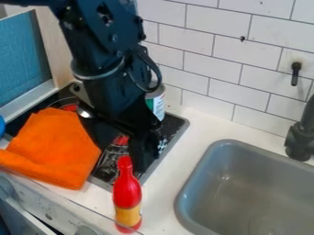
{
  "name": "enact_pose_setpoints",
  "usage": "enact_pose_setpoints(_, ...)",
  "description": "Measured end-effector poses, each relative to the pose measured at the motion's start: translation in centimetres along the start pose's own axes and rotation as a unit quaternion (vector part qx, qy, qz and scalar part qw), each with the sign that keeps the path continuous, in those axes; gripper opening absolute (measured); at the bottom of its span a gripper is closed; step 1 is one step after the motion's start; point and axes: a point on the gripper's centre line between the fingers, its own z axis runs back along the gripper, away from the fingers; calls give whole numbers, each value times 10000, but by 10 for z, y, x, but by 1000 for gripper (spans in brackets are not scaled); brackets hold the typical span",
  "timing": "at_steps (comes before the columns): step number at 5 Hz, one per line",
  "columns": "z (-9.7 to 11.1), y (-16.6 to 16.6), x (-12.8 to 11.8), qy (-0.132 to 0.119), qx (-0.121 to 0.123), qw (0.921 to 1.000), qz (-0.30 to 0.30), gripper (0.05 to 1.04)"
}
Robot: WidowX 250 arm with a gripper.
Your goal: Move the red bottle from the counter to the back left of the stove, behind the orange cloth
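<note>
The bottle needs to go onto the stove, so my gripper should grab the capped top of the red bottle next.
The black gripper (124, 152) hangs over the dark stove top (175, 131), its two fingers spread apart. Just in front of and below it, a red bottle (127, 193) with a yellow label stands upright on the white counter near the front edge. The bottle's narrow cap is close to the gap between the fingers; I cannot tell if they touch it. An orange cloth (52, 147) lies crumpled over the left part of the stove, beside the gripper. Behind the arm stands a can (158, 103) with a white and green label, partly hidden.
To the right, a grey sink (205, 158) is set into the white counter (169, 183), with a black faucet (300, 142) at its back. A white tiled wall (215, 55) rises behind. Stove knobs line the front left, and a blue thing (2, 125) shows at the left edge.
</note>
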Motion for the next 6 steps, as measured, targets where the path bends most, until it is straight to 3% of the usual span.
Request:
enact_pose_setpoints(1, -8, -3, -4, 101, -85, 9999, 28, 1001)
enact_pose_setpoints(3, -31, 2, -7, 594, 130, 9980, 143, 1001)
enact_pose_setpoints(5, -43, 1, -10, 879, 130, 9956, 299, 961)
enact_pose_setpoints(6, -43, 2, -9, 910, 181, 9947, 438, 679)
